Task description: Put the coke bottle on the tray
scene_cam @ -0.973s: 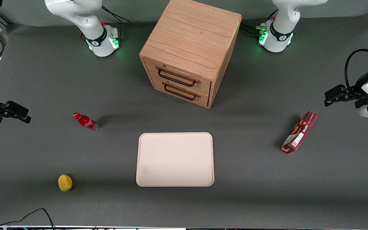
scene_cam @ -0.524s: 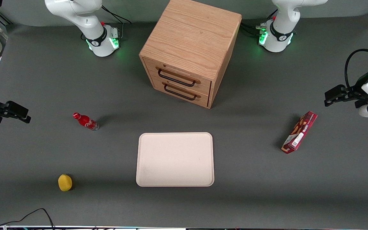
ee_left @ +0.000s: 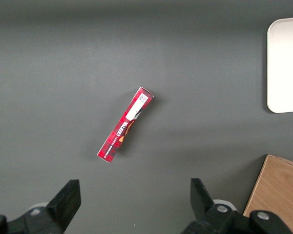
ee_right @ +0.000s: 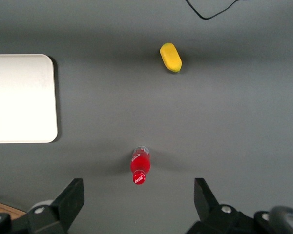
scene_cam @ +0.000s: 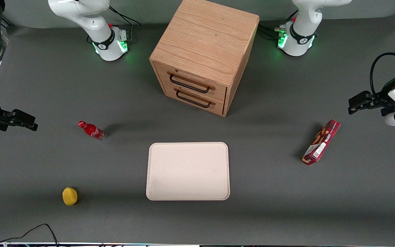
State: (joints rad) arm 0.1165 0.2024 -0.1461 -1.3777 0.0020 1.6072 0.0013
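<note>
My gripper grips the coke bottle by its red end with the cap (scene_cam: 82,124) next, to place the bottle on the tray (scene_cam: 188,171).
The coke bottle (scene_cam: 92,130) is a small red bottle with a red cap. It stands upright on the grey table toward the working arm's end, apart from the tray. The pale cream tray (scene_cam: 188,171) lies flat in front of the drawer cabinet, nearer the front camera. My right gripper (scene_cam: 29,122) hangs above the table at the working arm's end, sideways from the bottle and clear of it. In the right wrist view the gripper (ee_right: 139,200) is wide open and empty, with the bottle (ee_right: 140,165) just ahead of the gap and the tray (ee_right: 19,97) off to one side.
A wooden two-drawer cabinet (scene_cam: 202,55) stands farther from the camera than the tray. A yellow lemon-like object (scene_cam: 70,196) lies nearer the camera than the bottle. A long red snack box (scene_cam: 321,142) lies toward the parked arm's end. A black cable (scene_cam: 29,231) runs along the table's front edge.
My right gripper has shifted a little toward the bottle. The bottle and tray have not moved.
</note>
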